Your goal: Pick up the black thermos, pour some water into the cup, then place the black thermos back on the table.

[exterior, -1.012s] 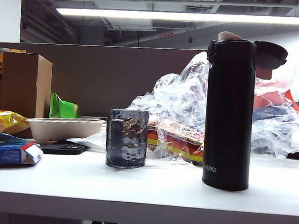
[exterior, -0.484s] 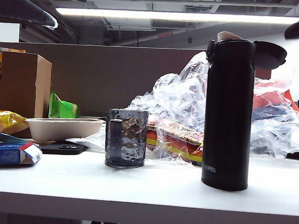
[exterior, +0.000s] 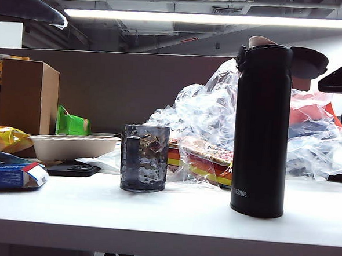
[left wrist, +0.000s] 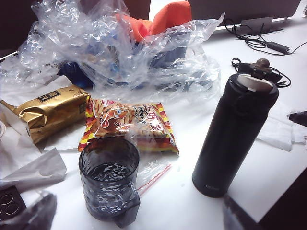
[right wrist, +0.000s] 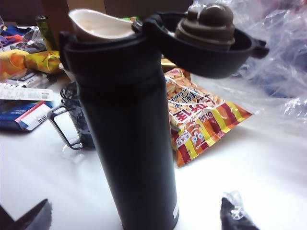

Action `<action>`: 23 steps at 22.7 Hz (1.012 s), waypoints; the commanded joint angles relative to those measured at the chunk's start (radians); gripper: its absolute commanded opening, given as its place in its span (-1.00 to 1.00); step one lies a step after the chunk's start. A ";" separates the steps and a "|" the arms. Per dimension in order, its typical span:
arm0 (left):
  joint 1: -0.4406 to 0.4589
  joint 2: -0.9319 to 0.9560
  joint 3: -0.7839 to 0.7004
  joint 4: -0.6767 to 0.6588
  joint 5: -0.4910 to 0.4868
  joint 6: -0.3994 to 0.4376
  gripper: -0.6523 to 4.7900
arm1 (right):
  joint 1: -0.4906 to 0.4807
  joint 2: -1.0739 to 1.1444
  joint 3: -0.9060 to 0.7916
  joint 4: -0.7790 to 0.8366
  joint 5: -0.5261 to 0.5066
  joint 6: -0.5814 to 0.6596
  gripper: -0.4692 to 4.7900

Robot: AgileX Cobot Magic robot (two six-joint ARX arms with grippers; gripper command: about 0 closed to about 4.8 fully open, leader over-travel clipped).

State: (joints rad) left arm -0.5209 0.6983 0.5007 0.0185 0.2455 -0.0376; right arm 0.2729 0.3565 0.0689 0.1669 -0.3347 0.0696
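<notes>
The thermos has its straight black body [exterior: 261, 130] for my right gripper to hold next, since the flip lid [exterior: 308, 63] hangs open beside the spout. My right gripper will then pour from the thermos.
The black thermos [exterior: 261, 128] stands upright on the white table [exterior: 171, 221], right of centre, with its flip lid open and the pale spout showing. The cup [exterior: 145, 158], a smoky dimpled mug with a handle, stands to its left, apart from it. In the left wrist view the cup [left wrist: 109, 177] sits just ahead of my open left gripper [left wrist: 136, 218] and the thermos [left wrist: 233, 134] stands off to one side. In the right wrist view the thermos [right wrist: 129, 134] rises close in front of my open right gripper [right wrist: 136, 218], in line with the gap; nothing is gripped. Part of the cup [right wrist: 76, 120] shows behind the thermos.
A heap of clear plastic wrap [exterior: 218, 119] and a snack packet [left wrist: 128, 122] lie behind the cup and thermos. A beige paper bowl [exterior: 74, 146], a phone [exterior: 72, 169], a cardboard box [exterior: 29, 96] and a blue box [exterior: 11, 173] crowd the left. Cables [left wrist: 259, 38] lie at the back.
Dark parts of both arms have come into the exterior view, the left at the top left corner, the right jutting in from the right edge below the top right corner. Thermos and cup stay put.
</notes>
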 commanded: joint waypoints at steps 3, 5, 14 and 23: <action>-0.002 0.002 0.004 0.006 0.001 0.005 1.00 | 0.085 0.106 0.005 0.164 0.071 0.001 1.00; -0.002 0.003 0.003 0.005 0.001 0.005 1.00 | 0.126 0.151 0.005 0.193 0.118 0.001 1.00; -0.002 0.003 0.003 0.005 0.002 0.004 1.00 | 0.291 0.456 0.007 0.475 0.310 -0.043 1.00; -0.002 0.003 0.003 0.004 0.002 0.004 1.00 | 0.293 0.754 0.044 0.749 0.314 -0.043 1.00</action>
State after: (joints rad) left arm -0.5209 0.7010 0.5007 0.0139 0.2459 -0.0376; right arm 0.5655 1.0893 0.0971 0.8677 -0.0208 0.0311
